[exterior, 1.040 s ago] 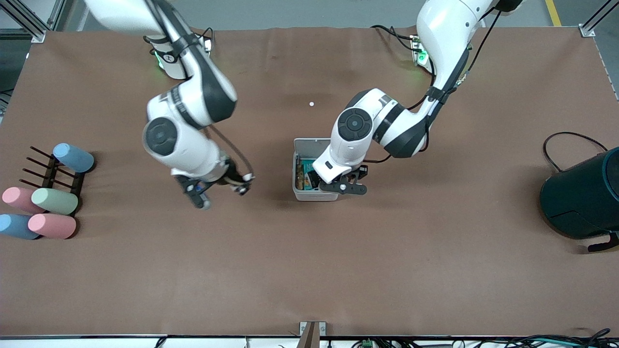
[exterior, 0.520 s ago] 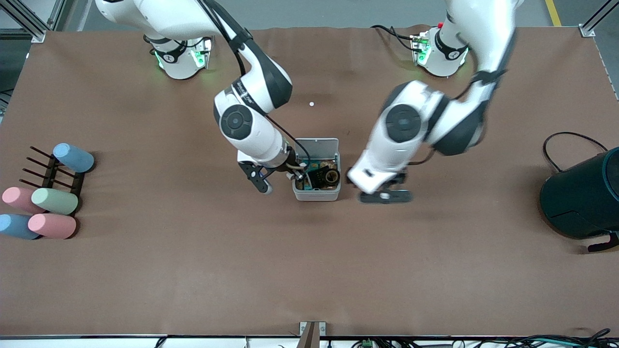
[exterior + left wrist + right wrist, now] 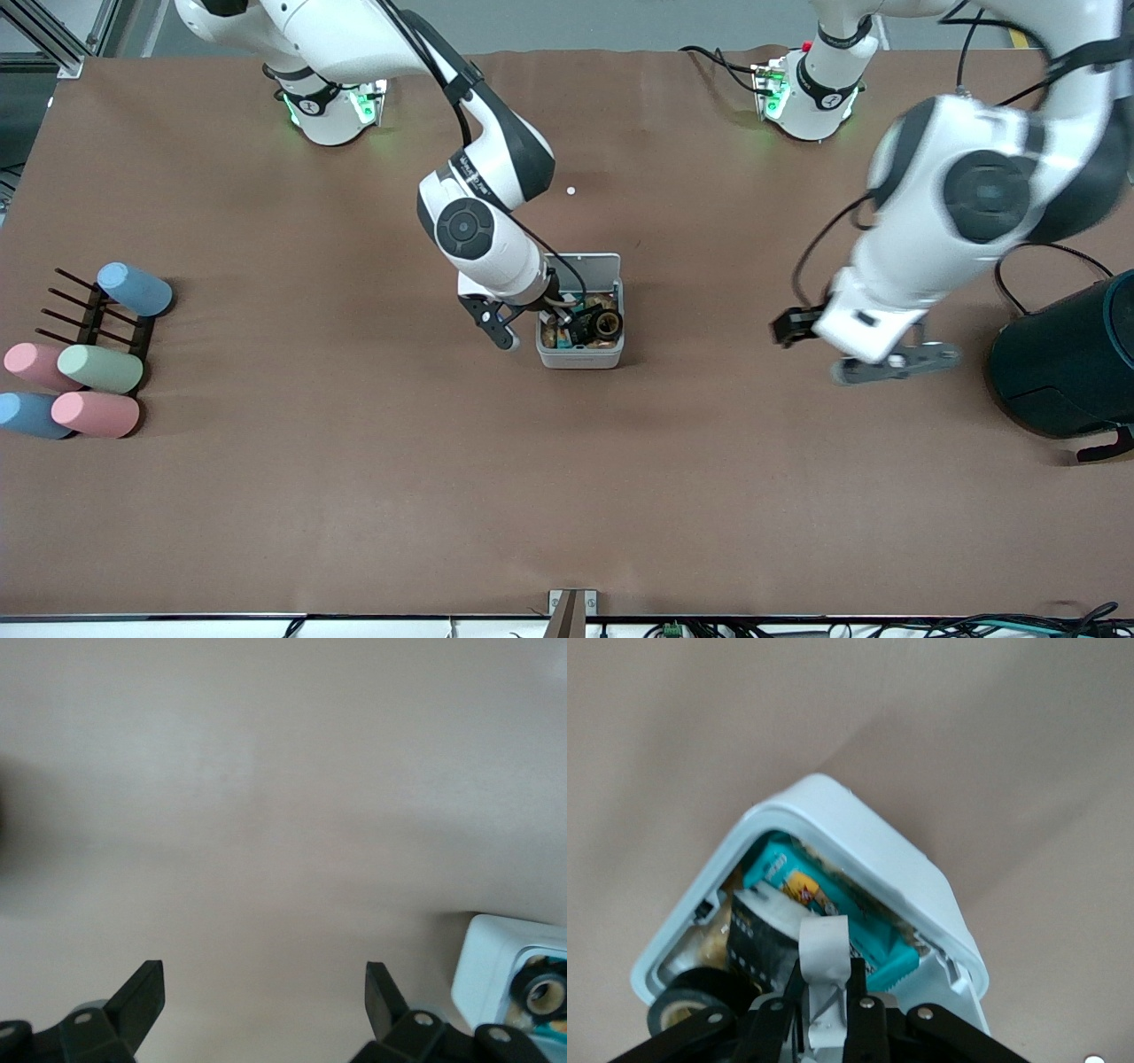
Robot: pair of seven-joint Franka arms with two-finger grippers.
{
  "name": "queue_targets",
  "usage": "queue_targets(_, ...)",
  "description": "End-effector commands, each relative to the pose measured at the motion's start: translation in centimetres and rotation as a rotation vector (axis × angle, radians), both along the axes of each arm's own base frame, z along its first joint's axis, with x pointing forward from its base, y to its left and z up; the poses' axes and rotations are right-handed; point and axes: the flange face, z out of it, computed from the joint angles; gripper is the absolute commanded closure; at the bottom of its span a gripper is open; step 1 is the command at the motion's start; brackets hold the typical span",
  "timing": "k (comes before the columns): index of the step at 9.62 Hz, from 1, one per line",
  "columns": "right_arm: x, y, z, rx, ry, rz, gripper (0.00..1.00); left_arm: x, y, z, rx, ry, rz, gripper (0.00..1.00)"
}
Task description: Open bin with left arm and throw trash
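In the right wrist view the white piece's lower end (image 3: 824, 942) is inside the open bin, so it is time for my right gripper to open now.
The bin (image 3: 580, 358) stands mid-table, open at the top. In it lie a dark tape roll (image 3: 608, 324), a black packet (image 3: 757, 939) and a teal wrapper. My right gripper (image 3: 556, 312) is over the bin's rim at the right arm's end. In the right wrist view this gripper (image 3: 826, 992) is shut on the white piece (image 3: 824, 948) above the open bin (image 3: 859, 842). My left gripper (image 3: 895, 365) is open and empty over bare table near the dark teal cylinder. In its own view (image 3: 263, 979) the bin (image 3: 496, 966) shows at the edge.
The large dark teal cylinder (image 3: 1072, 363) with a black cable stands at the left arm's end, close to the left gripper. Pastel cylinders (image 3: 97, 368) and a dark rack (image 3: 89, 319) lie at the right arm's end. A small white speck (image 3: 570, 190) lies near the bases.
My left arm has swung away from the bin toward the teal cylinder. My right arm has moved across with the white piece to over the open bin.
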Motion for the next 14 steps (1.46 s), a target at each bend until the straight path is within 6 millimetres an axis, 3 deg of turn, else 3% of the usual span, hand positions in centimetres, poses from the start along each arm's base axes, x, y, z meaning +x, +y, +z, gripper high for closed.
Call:
queue_targets(1,-0.2,0.5,-0.1,0.006,0.013,0.005,0.63,-0.3,5.7,4.3,-0.017,0.015,0.008,0.0)
queue_targets(2,-0.2,0.4,-0.2,0.004,0.013,0.004,0.48,-1.0,7.6,6.9,-0.033,-0.022,-0.031,0.0)
queue_targets(3,-0.2,0.3,-0.2,-0.002,0.021,0.006,0.46,-2.4,10.1,9.8,-0.039,-0.043,-0.078,0.0)
queue_targets(4,-0.3,0.2,-0.3,-0.009,0.036,0.011,0.46,-4.4,11.4,12.1,-0.027,-0.043,-0.124,0.0)
queue_targets(5,-0.2,0.0,-0.2,-0.013,0.043,0.01,0.46,-7.0,12.5,13.0,0.0,-0.016,-0.103,0.0)
queue_targets(6,0.1,-0.5,0.2,-0.014,0.051,0.005,0.46,-8.8,12.4,12.3,0.015,0.007,-0.084,0.0)
queue_targets(7,1.3,-1.3,2.1,-0.001,0.047,-0.009,0.46,-10.4,13.5,12.3,0.012,0.013,-0.085,0.0)
queue_targets(9,5.0,-5.6,7.2,0.009,0.089,-0.047,0.46,-9.7,13.9,12.7,0.003,-0.066,-0.081,0.0)
queue_targets(10,6.9,-8.3,8.8,0.02,0.08,-0.088,0.46,-9.2,15.0,13.5,-0.039,-0.122,-0.059,0.0)
queue_targets(11,9.2,-13.3,10.8,0.033,0.06,-0.129,0.46,-9.9,14.7,14.3,-0.058,-0.107,-0.051,0.0)
queue_targets(12,11.0,-19.5,11.3,0.029,0.095,-0.095,0.46,-9.3,14.4,14.6,-0.054,-0.085,-0.045,0.0)
queue_targets(14,11.9,-31.2,13.8,0.061,0.134,0.101,0.46,-9.1,13.9,14.7,-0.048,-0.084,-0.054,0.0)
